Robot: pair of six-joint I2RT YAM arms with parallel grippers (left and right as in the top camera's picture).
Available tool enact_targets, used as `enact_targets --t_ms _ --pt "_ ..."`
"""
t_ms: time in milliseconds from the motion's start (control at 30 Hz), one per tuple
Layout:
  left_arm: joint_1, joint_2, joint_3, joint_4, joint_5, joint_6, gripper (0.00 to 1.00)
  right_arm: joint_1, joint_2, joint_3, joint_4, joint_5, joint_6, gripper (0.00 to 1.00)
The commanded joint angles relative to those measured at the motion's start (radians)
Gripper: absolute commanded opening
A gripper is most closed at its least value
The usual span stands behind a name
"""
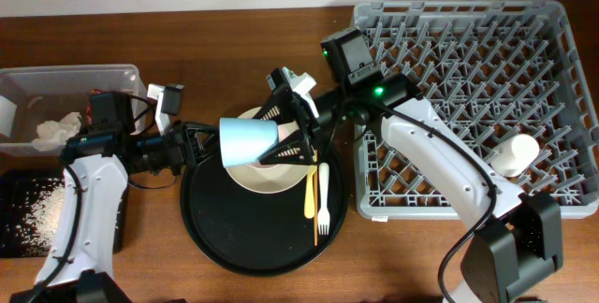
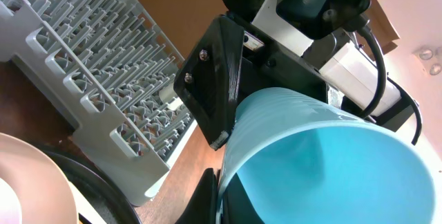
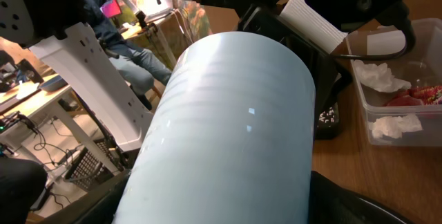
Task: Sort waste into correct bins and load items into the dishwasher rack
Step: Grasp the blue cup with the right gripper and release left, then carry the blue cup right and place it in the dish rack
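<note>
My right gripper closes on the cup now. The ends of the gripper's black fingers reach past the light blue cup's base end [image 1: 270, 142] [image 3: 215, 195], so closing now would catch the cup.
The light blue cup [image 1: 248, 140] lies on its side in the air above the large cream plate [image 1: 271, 180]. My left gripper [image 1: 217, 144] is shut on its rim, one finger inside and one outside [image 2: 207, 198]. My right gripper [image 1: 273, 137] stands open astride the cup's base end, a black finger [image 2: 214, 79] on each side. The cup [image 3: 235, 127] fills the right wrist view. A thin yellow utensil [image 1: 310, 191] and a white fork [image 1: 323, 202] lie beside the plate. The small cream cup [image 1: 515, 153] stands in the grey dishwasher rack [image 1: 487, 88].
A round black tray [image 1: 243, 247] carries the plate and cutlery. At far left, a clear tub [image 1: 23, 83] holds crumpled tissues [image 1: 56, 131] and a red wrapper [image 3: 414, 96]. Below it a shallow black tray [image 1: 11, 191] holds rice grains.
</note>
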Motion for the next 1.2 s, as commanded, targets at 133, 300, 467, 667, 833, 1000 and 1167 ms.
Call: enact_targets --t_ms 133,300,467,667,833,1000,1167 --pt "-0.003 0.005 0.005 0.003 0.0 0.002 0.0 0.062 -0.002 0.01 0.006 -0.091 -0.013 0.54" --pt "-0.002 0.005 0.005 0.007 0.0 -0.018 0.07 0.064 -0.002 0.01 0.044 -0.085 0.098 0.47" --pt "0.014 0.005 0.031 0.025 -0.002 -0.019 0.25 0.063 -0.003 0.01 0.146 -0.069 0.25 0.45" --pt "0.108 0.005 0.074 0.025 -0.002 -0.07 0.32 0.017 -0.005 0.01 0.137 -0.087 0.283 0.39" --pt "0.186 0.005 0.074 0.025 -0.032 -0.075 0.33 -0.048 -0.005 0.01 0.086 -0.09 0.283 0.39" --pt "0.208 0.005 0.074 -0.001 -0.294 -0.14 0.32 -0.129 -0.007 0.01 -0.01 0.043 0.362 0.39" --pt "0.208 0.005 0.074 -0.019 -0.485 -0.222 0.32 -0.233 -0.037 0.011 -0.093 0.361 0.554 0.39"
